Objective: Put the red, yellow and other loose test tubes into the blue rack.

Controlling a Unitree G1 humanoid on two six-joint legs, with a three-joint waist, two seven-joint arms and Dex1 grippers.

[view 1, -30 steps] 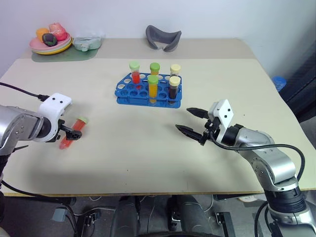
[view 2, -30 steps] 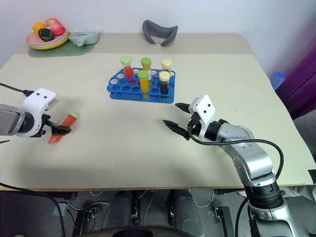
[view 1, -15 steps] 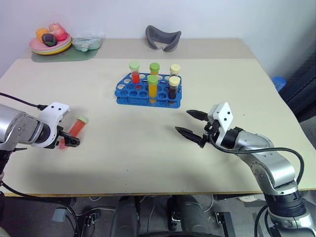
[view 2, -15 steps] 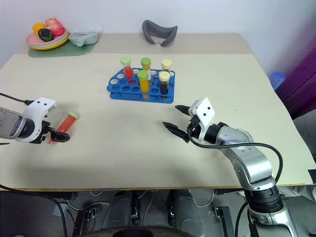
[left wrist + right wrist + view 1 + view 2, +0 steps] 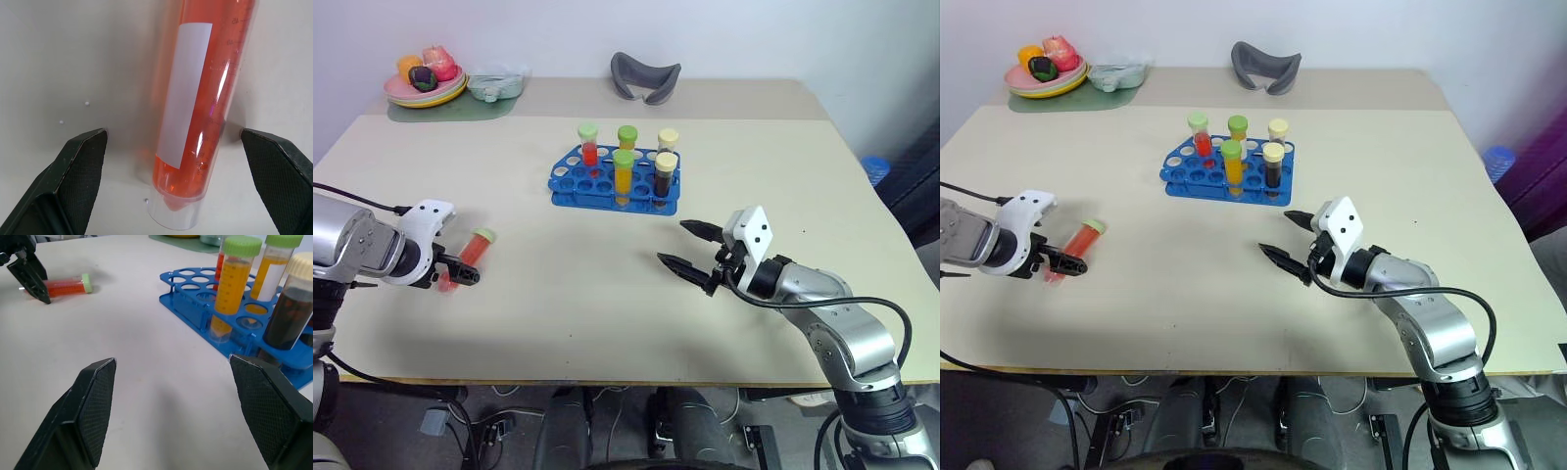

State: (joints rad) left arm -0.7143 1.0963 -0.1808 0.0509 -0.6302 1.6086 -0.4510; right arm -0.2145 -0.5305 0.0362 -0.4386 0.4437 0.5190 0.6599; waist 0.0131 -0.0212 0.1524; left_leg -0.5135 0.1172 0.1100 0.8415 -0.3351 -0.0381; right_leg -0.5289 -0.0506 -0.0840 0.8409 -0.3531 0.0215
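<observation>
My left gripper's fingers reach the table on either side of the red tube, so it is now time to close. Closing now would catch the tube.
A red-filled test tube with a green cap lies flat on the table at the left. My left gripper points down over the tube's bottom end, open, one finger on each side of the red tube; neither finger touches it. The blue rack stands at the middle of the table's far half and holds several upright tubes: red, orange-yellow and dark. My right gripper hovers open and empty right of centre, nearer than the rack.
A plate of fruit on a green mat, a pale bowl and a grey curved object sit along the table's far edge. Bare tabletop lies between the lying tube and the rack.
The left wrist has turned and tipped down over the red tube's bottom end. The tube, the rack and the right arm have kept still. The head view has shifted a little.
</observation>
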